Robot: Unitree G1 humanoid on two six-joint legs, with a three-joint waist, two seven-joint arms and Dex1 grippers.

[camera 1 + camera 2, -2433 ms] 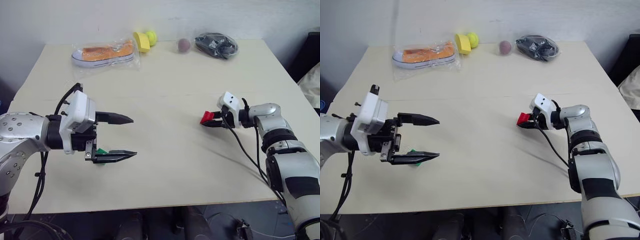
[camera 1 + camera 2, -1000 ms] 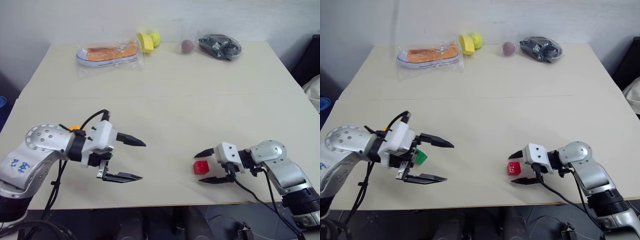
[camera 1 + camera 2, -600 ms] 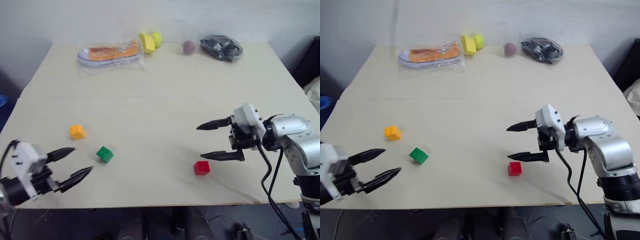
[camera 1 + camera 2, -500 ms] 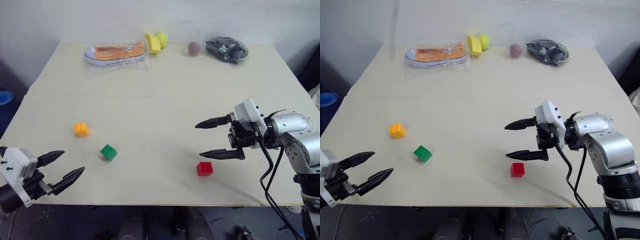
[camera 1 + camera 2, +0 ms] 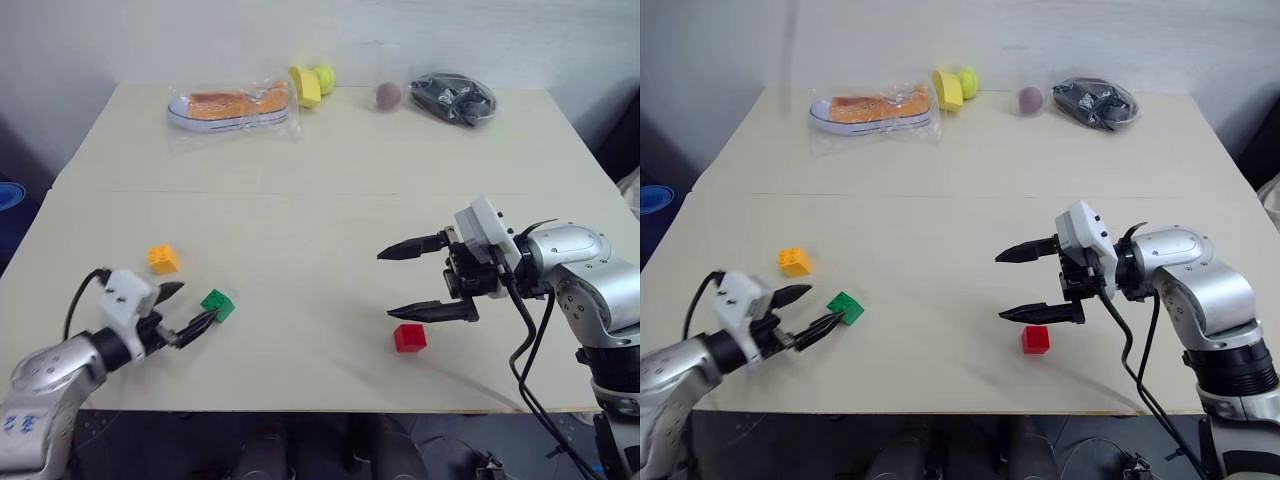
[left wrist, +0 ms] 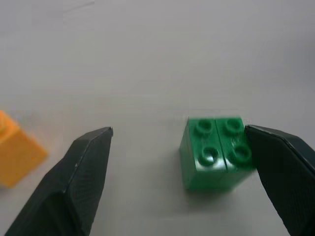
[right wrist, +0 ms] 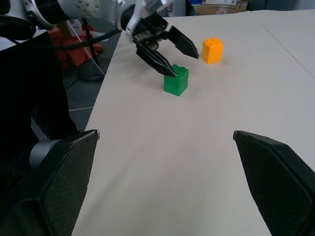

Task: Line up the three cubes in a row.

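The cubes need to be lined up in a row. My left gripper should first grab the green cube by its studded block body (image 5: 217,305) (image 6: 209,157) next, for that job.
The green cube (image 5: 217,304) sits near the table's front left, with the orange-yellow cube (image 5: 163,259) a little behind it and further left. My left gripper (image 5: 195,303) is open, low over the table. The green cube (image 6: 214,152) lies between its fingers, close against one fingertip (image 6: 266,147); the other finger stands well apart. The red cube (image 5: 408,337) lies on the table at the front right. My right gripper (image 5: 385,285) hangs open just above and behind it, pointing left, with nothing between its fingers.
Along the table's (image 5: 330,220) far edge lie a bagged orange shoe (image 5: 230,105), a yellow piece with a tennis ball (image 5: 312,82), a dark ball (image 5: 387,95) and a bagged black item (image 5: 455,93).
My left gripper has come in from the table's front left edge to the green cube, which now lies between its fingers. My right gripper has drifted slightly left above the red cube.
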